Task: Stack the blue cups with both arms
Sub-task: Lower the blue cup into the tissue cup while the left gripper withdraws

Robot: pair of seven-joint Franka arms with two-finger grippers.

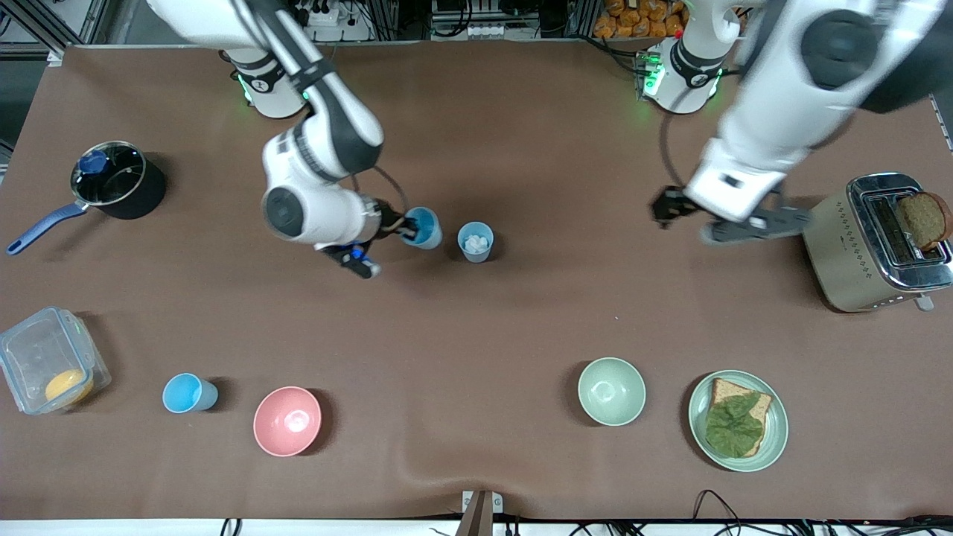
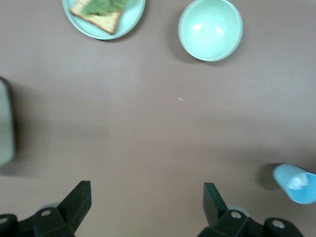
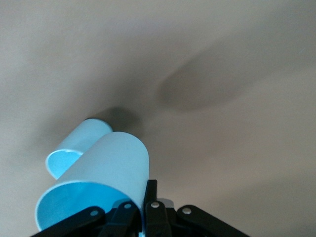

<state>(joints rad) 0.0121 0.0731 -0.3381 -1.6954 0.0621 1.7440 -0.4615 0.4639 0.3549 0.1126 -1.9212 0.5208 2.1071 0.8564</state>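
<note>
The sky-blue cup's base (image 1: pixel 433 241) hangs beside the paler cup's opening (image 1: pixel 475 235), so my right gripper should keep holding the sky-blue cup and move it about 8 cm across, over the paler cup, and about 2 cm down before letting go.
My right gripper (image 1: pixel 406 223) is shut on the rim wall of a bright sky-blue cup (image 1: pixel 426 228), one finger inside and one outside, and holds it tilted near the table's middle. In the right wrist view the held cup (image 3: pixel 103 177) fills the foreground at the gripper (image 3: pixel 148 192), with a second blue cup (image 3: pixel 79 145) just past it. A paler blue cup (image 1: pixel 476 241) with something white inside stands right beside the held one. It also shows in the left wrist view (image 2: pixel 295 183). A third blue cup (image 1: pixel 190 392) stands toward the right arm's end, nearer the front camera. My left gripper (image 1: pixel 752 225) is open and empty over bare table by the toaster (image 1: pixel 871 246); its fingers spread wide (image 2: pixel 146 205).
A black pot (image 1: pixel 112 182) with a blue handle and a clear container (image 1: pixel 45 365) sit at the right arm's end. A pink bowl (image 1: pixel 287 420), a green bowl (image 1: pixel 611 391) and a plate (image 1: pixel 778 435) with toast and lettuce line the front. Bread sticks out of the toaster.
</note>
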